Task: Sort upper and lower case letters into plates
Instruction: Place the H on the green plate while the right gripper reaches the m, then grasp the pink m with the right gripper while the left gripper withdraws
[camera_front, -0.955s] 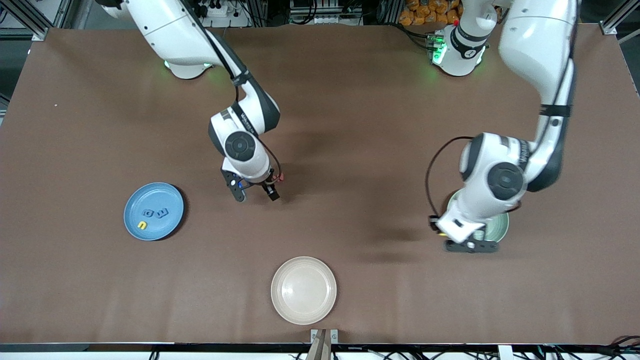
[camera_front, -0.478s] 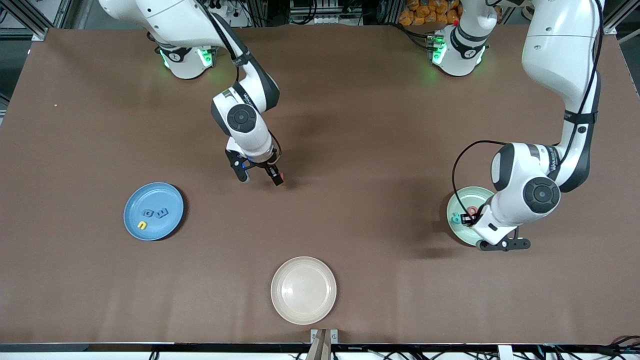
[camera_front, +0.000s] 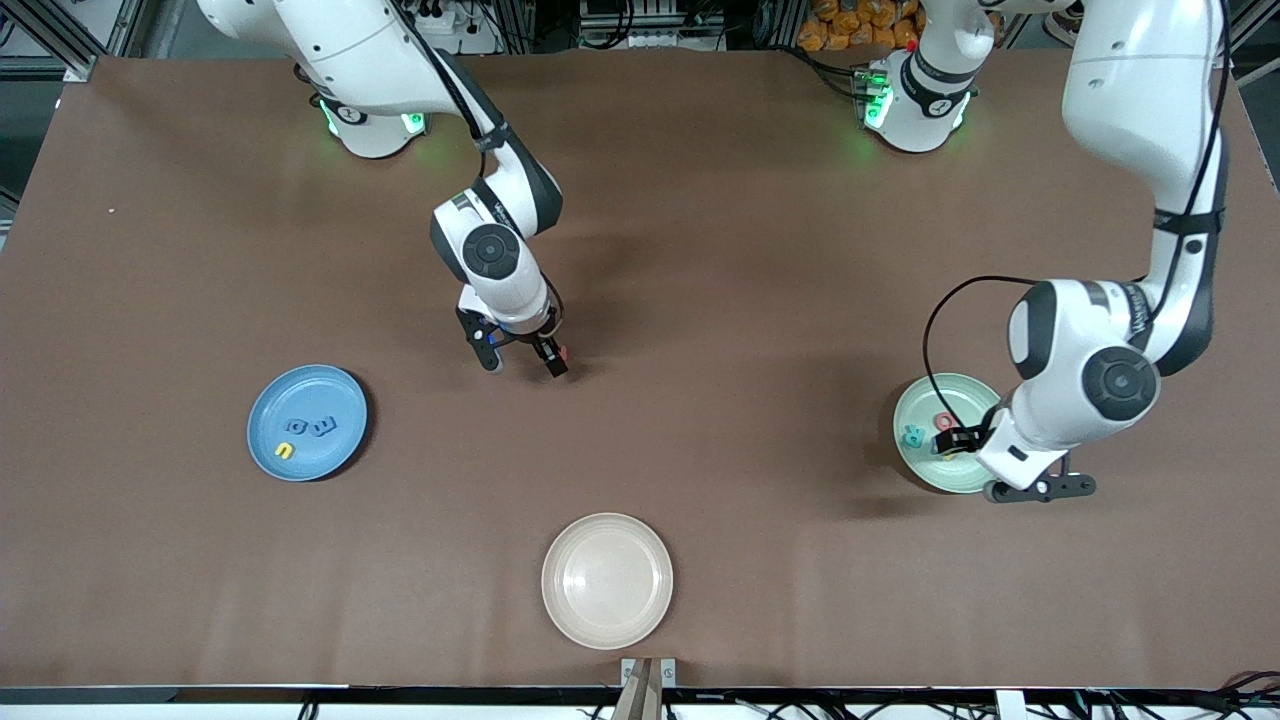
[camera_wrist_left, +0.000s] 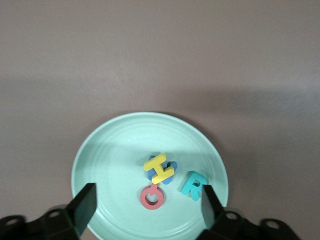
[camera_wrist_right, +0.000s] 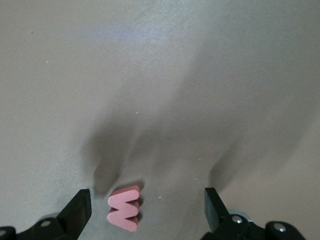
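My right gripper should next grab the pink W across its top and bottom ends, so it can sort the W into the sky blue plate (camera_front: 322, 393).
My left gripper (camera_front: 957, 441) (camera_wrist_left: 147, 200) hangs open over the mint green plate (camera_front: 925, 466) (camera_wrist_left: 102, 150) at the left arm's end of the table. In that plate lie a yellow H (camera_wrist_left: 159, 168) on top of a blue letter (camera_wrist_left: 170, 165), a red Q (camera_front: 944, 420) (camera_wrist_left: 151, 197) and a teal R (camera_front: 912, 436) (camera_wrist_left: 192, 184). My right gripper (camera_front: 520, 362) (camera_wrist_right: 146, 204) stands open low over the middle of the table. A pink W (camera_front: 563, 352) (camera_wrist_right: 125, 208) lies flat below it, close to one finger. The sky blue plate (camera_front: 322, 393) holds two blue letters (camera_front: 309, 427) and a yellow one (camera_front: 285, 451).
A cream-beige round plate (camera_front: 607, 580) sits with nothing in it near the table's front edge, nearer to the front camera than the right gripper. Bare brown tabletop lies between the plates.
The left gripper has opened and the yellow letter it carried now lies in the mint plate; the left arm swung toward its own end. The right gripper shifted slightly over the pink W.
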